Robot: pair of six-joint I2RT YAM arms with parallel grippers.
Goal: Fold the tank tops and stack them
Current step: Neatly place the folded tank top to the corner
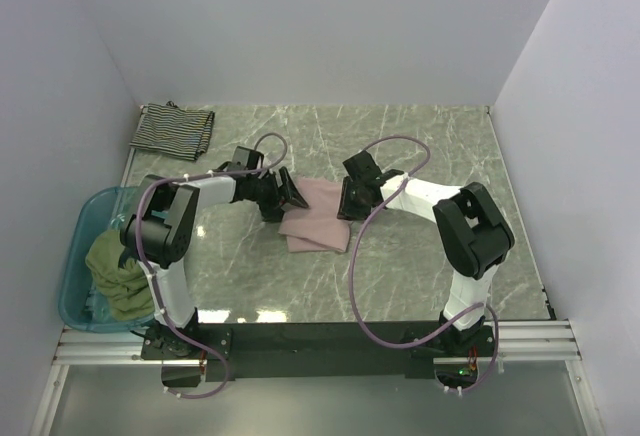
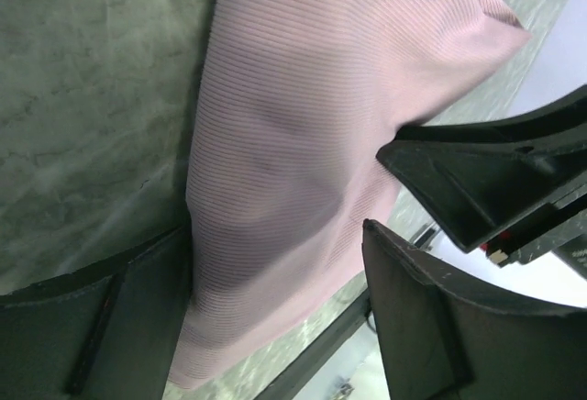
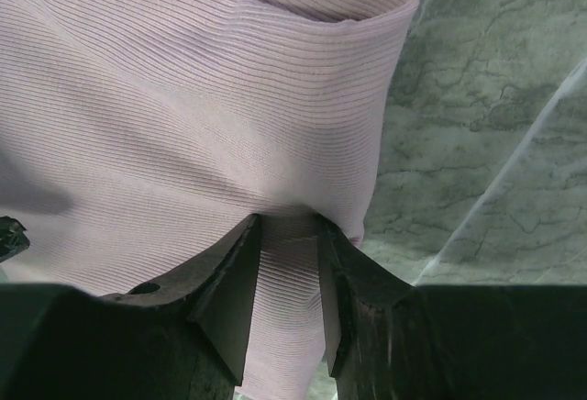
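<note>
Next, my left gripper grabs the folded mauve-pink tank top by its edge nearest the striped one, layers together, to stack it.
The mauve-pink tank top (image 1: 318, 218) lies folded on the marble table in the middle. My left gripper (image 1: 285, 194) is at its left edge, open wide; in the left wrist view the pink cloth (image 2: 293, 143) runs between the spread fingers (image 2: 431, 317) of that gripper (image 2: 275, 262). My right gripper (image 1: 350, 201) is at the cloth's right edge. Its jaws (image 3: 286, 235) are closed on a bunched fold of the pink cloth (image 3: 183, 97). The striped tank top (image 1: 173, 129) lies at the back left. The olive-green tank top (image 1: 115, 274) sits crumpled in the tub.
The translucent blue tub (image 1: 80, 246) stands at the left edge beside the left arm's base. White walls close in the table on three sides. The right gripper's finger (image 2: 495, 180) shows close by in the left wrist view.
</note>
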